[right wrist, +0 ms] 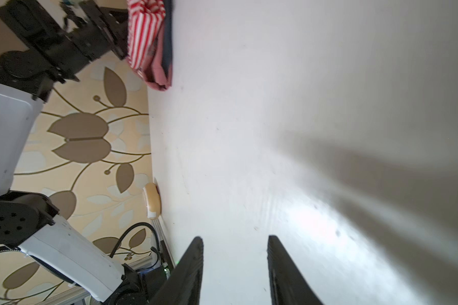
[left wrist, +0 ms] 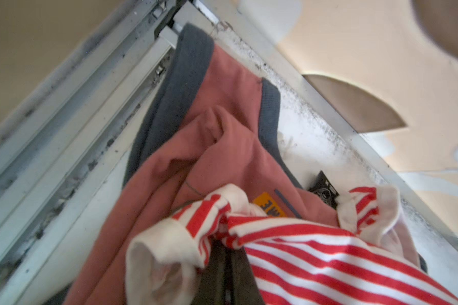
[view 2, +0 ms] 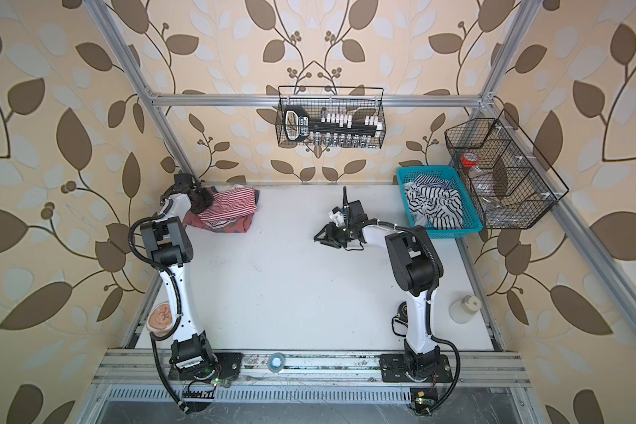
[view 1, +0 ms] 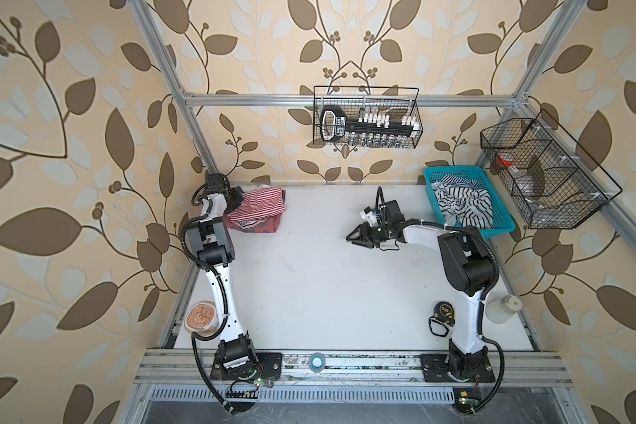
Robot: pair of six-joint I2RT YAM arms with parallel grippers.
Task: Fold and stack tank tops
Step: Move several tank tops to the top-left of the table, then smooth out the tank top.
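Note:
Next, the right gripper takes hold of the red-and-white striped tank top by the end opposite my left gripper. Then both grippers fold and stack it.
The red-and-white striped tank top (view 1: 259,205) lies folded on the dusty red tank top (view 1: 261,227) at the table's far left corner, seen in both top views. My left gripper (left wrist: 228,245) is at the pile's left end, shut on a bunched white-trimmed edge of the striped tank top (left wrist: 315,253). Beneath it, the dusty red tank top (left wrist: 222,111) shows its dark blue-grey trim. My right gripper (view 1: 349,238) hovers low over bare table right of centre, far from the pile. It is open (right wrist: 234,239), with nothing between its fingers.
A teal basket (view 1: 498,211) at the far right holds a black-and-white striped cloth (view 1: 463,203). Black wire baskets hang on the back rail (view 1: 368,117) and the right rail (view 1: 547,172). A tape measure (view 1: 445,312), a white bottle (view 1: 503,308) and a bowl (view 1: 201,317) sit near the arm bases.

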